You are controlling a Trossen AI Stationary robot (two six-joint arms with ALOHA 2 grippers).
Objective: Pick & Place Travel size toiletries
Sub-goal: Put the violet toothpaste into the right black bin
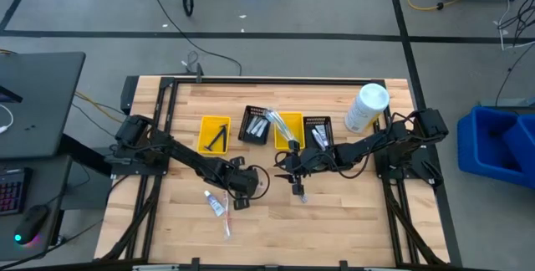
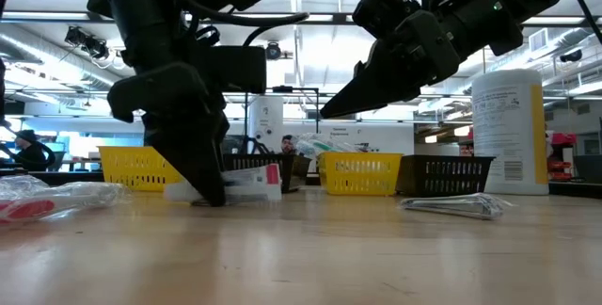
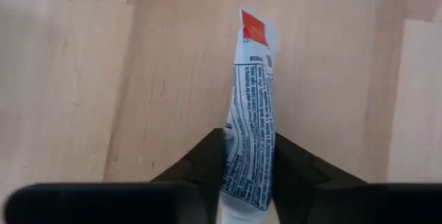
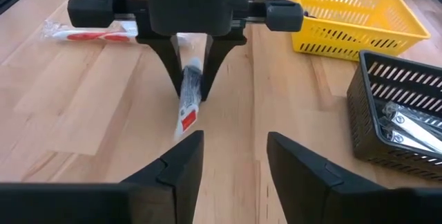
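Note:
Wood shows between my fingers, short of the toothpaste tube's red end [image 4: 188, 119], so it is too early to close. My right gripper should advance about 2 cm toward the tube's red end first, then close on the tube.
My left gripper [image 1: 243, 186] stands on the near middle of the table, shut on a small white-blue toothpaste tube [image 3: 250, 113] with a red crimped end. My right gripper [image 4: 235, 156] hovers open just to its right, raised off the wood [image 2: 331, 111], facing the left one. A clear packet [image 1: 298, 190] lies flat below the right gripper. Another toothpaste tube with red print [image 1: 216, 202] and a slim clear packet [image 1: 226, 222] lie flat on the table near the left gripper. My left gripper pinches the toothpaste tube between its two fingers [image 3: 207, 162] at the tube's cap end [image 3: 245, 182], coming from above and pointing down [image 4: 190, 86]. The tube sticks out of the fingers about level, and its red crimped end [image 4: 186, 120] is at the table top.
Four small bins stand in a row at the far middle: yellow [image 1: 215, 133], black [image 1: 257, 125], yellow [image 1: 289, 125], black [image 1: 318, 129], some with items inside. A big white bottle [image 1: 366, 108] stands far right. Bare wood lies along the near edge.

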